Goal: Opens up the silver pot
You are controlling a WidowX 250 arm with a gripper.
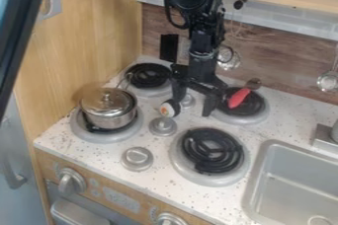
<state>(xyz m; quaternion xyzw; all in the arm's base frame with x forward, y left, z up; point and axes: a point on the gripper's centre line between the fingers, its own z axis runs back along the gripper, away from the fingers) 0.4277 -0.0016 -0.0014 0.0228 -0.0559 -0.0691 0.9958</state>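
The robot's gripper will next take hold of the silver lid (107,100) by the knob at its center, to open up the silver pot.
My gripper (192,102) hangs over the middle of the stove top, between the rear burners, with its two fingers spread apart and pointing down. To its left, the silver pot (111,118) stands upright on the front left burner. A shiny silver lid (107,100) covers the pot. A clear gap separates the gripper from pot and lid. By the tip of the left finger is a small round white and orange thing (167,109); whether they touch I cannot tell.
A red-handled utensil (239,97) lies on the rear right burner (254,113). The front right burner (211,151) bears a black coil. Silver knobs (162,126) rise between the burners. The sink (297,184) is at the lower right, and a wooden side panel (72,46) stands left of the pot.
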